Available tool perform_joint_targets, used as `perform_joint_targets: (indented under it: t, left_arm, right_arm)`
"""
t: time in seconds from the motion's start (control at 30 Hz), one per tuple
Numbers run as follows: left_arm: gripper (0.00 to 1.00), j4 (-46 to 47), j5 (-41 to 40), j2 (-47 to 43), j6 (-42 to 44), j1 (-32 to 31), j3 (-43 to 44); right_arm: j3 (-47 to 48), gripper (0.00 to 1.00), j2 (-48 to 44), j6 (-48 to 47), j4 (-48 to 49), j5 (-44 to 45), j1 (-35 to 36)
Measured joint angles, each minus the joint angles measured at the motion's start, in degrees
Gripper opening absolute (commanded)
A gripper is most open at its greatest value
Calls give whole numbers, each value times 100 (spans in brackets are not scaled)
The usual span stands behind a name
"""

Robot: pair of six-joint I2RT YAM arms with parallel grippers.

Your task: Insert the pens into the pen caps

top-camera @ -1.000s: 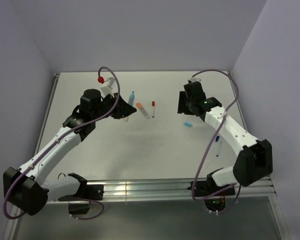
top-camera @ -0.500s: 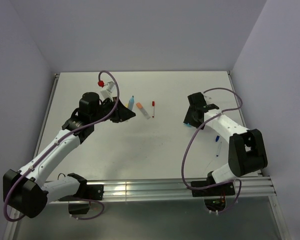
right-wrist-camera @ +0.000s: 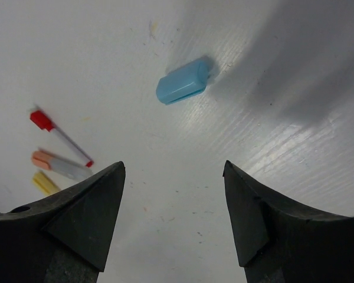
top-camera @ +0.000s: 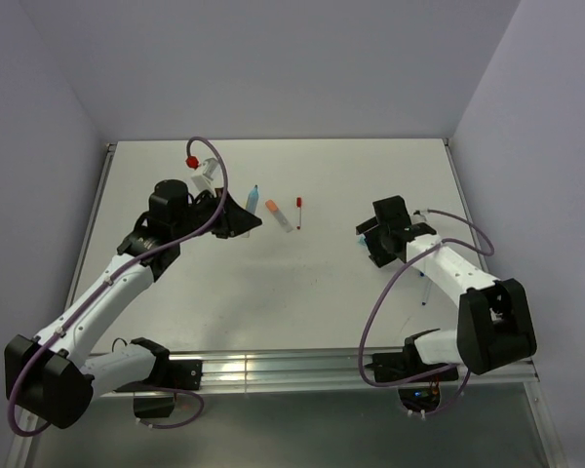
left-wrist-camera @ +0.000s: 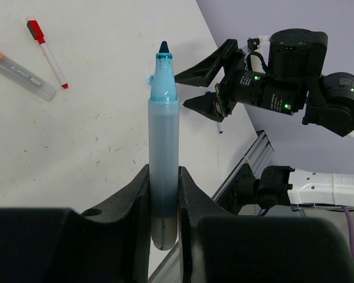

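The right gripper picks up the light-blue pen cap [top-camera: 362, 240] [right-wrist-camera: 182, 88] by its sides next. That leaves the cap's open end free for the pen to go in.
My left gripper [left-wrist-camera: 163, 172] is shut on a light-blue pen [left-wrist-camera: 163, 135], held by its rear end, its uncapped dark tip pointing toward the back of the table. In the top view that gripper [top-camera: 238, 218] hovers left of centre. A light-blue pen cap [right-wrist-camera: 182, 88] lies on the table just ahead of my right gripper [right-wrist-camera: 174, 168], whose jaws stand wide open and empty. From above, the right gripper [top-camera: 366, 237] hangs over that cap. A thin red pen [top-camera: 298, 211] and an orange-capped pale pen [top-camera: 281, 215] lie between the arms.
A yellow piece [right-wrist-camera: 44, 183] lies beside the orange-capped pen [right-wrist-camera: 56, 165]. A thin dark-blue pen [top-camera: 425, 290] lies by the right arm's forearm. The white table [top-camera: 302, 292] is bounded by a metal rail at the front and walls at the back and sides.
The right gripper has swung nearer and slightly rightward, down over the light-blue cap, and its jaws have widened. The left arm has shifted slightly left, still holding the pen.
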Motion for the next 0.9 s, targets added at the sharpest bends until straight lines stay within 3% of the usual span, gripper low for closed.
perform_joint_targets:
  t: [0.33,0.9]
  left_arm:
    - [0,105,114,-15,-35,127,-2]
    - [0,214,240,-20,-42,245,-33]
  right_arm:
    - [-90,70,459,1709,190,-55,-328]
    - [101,67,1408,2411,540,-492,-634]
